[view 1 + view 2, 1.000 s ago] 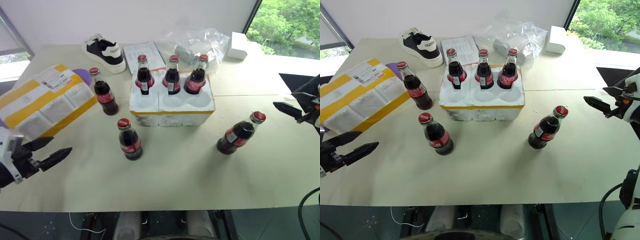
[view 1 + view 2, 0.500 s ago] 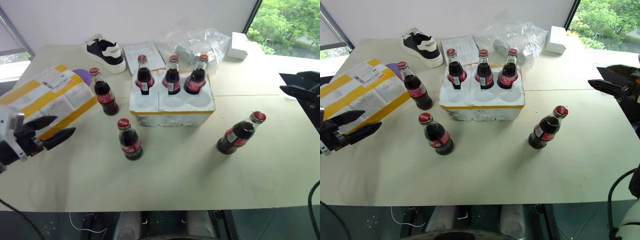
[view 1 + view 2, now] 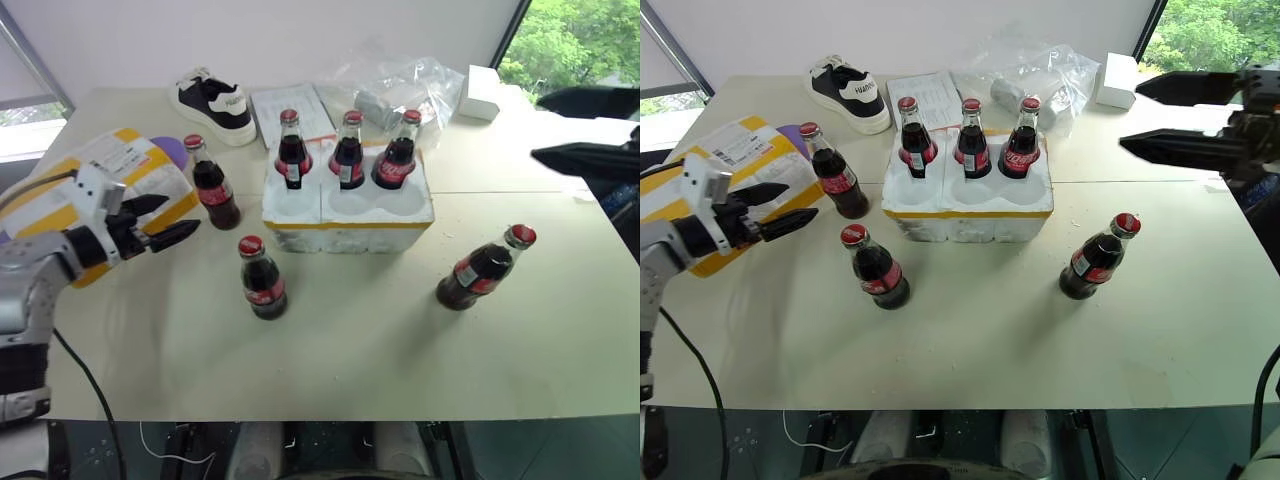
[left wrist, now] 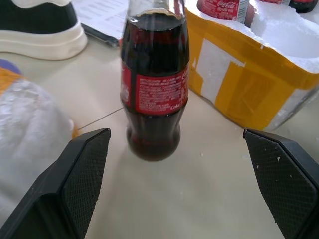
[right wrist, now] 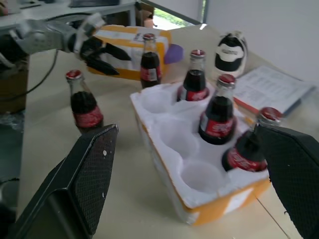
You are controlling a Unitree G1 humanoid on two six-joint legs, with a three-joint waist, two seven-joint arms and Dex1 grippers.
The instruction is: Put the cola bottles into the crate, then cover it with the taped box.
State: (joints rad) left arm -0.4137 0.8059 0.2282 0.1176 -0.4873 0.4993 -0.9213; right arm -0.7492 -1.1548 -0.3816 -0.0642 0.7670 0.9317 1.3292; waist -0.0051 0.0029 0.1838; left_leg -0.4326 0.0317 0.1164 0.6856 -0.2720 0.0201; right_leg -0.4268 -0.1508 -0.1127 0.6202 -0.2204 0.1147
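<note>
My left gripper grabs the bottle around its body next, above the base, so the cola bottle's base (image 3: 224, 216) stays free to settle into the crate's well.
The crate (image 3: 347, 226), white foam with a yellow band, holds three cola bottles in its back wells (image 3: 347, 153). Three more stand loose on the table: one at the left (image 3: 213, 185), one in front (image 3: 262, 280), one at the right (image 3: 483, 270). My left gripper (image 3: 183, 212) is open, level and pointing at the left bottle (image 4: 154, 84), a short way from it. Raised over the table's back right, my right gripper (image 3: 1130, 115) is also open and points toward the crate (image 5: 209, 199). The taped box (image 3: 110, 165) lies at the far left, behind my left hand.
Along the back edge lie a black and white shoe (image 3: 212, 100), papers (image 3: 290, 105), a clear plastic bag (image 3: 400, 85) and a small plain white box (image 3: 483, 92). The crate's front wells (image 5: 197, 174) are unfilled. Bare tabletop spreads in front of the crate.
My left gripper has moved forward and inward to the left bottle. My right gripper has risen and swung inward from the table's right side. Both stayed open; no bottle moved.
</note>
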